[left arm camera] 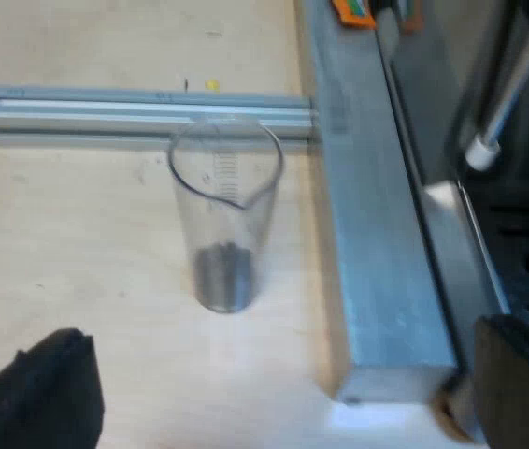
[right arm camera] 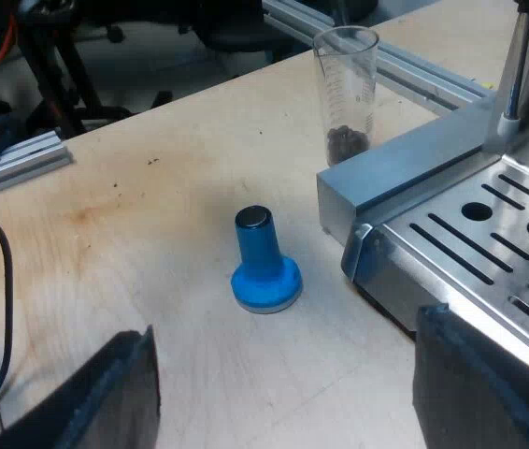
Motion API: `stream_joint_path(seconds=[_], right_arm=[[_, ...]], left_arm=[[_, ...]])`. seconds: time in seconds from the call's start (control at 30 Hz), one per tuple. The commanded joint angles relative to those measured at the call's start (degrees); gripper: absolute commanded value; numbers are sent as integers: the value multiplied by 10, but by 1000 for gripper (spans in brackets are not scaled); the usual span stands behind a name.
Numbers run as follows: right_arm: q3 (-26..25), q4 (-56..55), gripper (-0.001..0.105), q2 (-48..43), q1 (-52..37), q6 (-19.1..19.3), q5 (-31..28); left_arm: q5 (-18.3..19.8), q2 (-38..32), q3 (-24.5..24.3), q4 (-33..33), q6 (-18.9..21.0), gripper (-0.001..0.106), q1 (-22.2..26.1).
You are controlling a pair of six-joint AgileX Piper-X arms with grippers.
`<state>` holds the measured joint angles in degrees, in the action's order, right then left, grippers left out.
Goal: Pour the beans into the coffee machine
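Note:
I will next grab the measuring glass by its side (left arm camera: 226, 228) with my left gripper. Its rim (left arm camera: 243, 206) stays free to pour beans into the coffee machine.
A clear measuring glass (left arm camera: 225, 224) stands upright on the wooden table with a small heap of dark beans at its bottom. It is close beside a metal beam (left arm camera: 377, 234) at the espresso machine's base. My left gripper (left arm camera: 278, 393) is open and hangs a short way before the glass, touching nothing. My right gripper (right arm camera: 293, 393) is also open, above the table near a blue tamper (right arm camera: 264, 262) that stands on its base. Beyond the tamper, the measuring glass (right arm camera: 347, 94) stands by the machine's slotted drip tray (right arm camera: 489, 243).
An aluminium rail (left arm camera: 134, 108) runs across the table just behind the glass. The machine's steam wand (right arm camera: 517, 65) hangs over the drip tray. Another rail piece (right arm camera: 12, 159) lies at the table's edge, with chair legs on the floor beyond it.

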<state>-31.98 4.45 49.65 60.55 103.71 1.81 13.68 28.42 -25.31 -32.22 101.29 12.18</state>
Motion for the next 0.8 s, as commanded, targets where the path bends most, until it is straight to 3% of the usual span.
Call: stream_joint_path(seconds=[0.03, 0.13, 0.23, 0.57, 0.8], right_arm=[[-2, 9, 59, -1, -2, 6, 2], [-2, 9, 59, -1, -2, 6, 2], [-2, 9, 59, -1, -2, 6, 2], [-2, 9, 59, -1, -2, 6, 2], [-2, 9, 59, -1, -2, 6, 2]], left_arm=[[7, 17, 5, 41, -21, 82, 21], [18, 31, 18, 57, -56, 82, 17], [18, 38, 39, 81, -56, 82, 13], [13, 94, 136, 330, -56, 82, 13], [14, 177, 149, 429, -56, 82, 13]])
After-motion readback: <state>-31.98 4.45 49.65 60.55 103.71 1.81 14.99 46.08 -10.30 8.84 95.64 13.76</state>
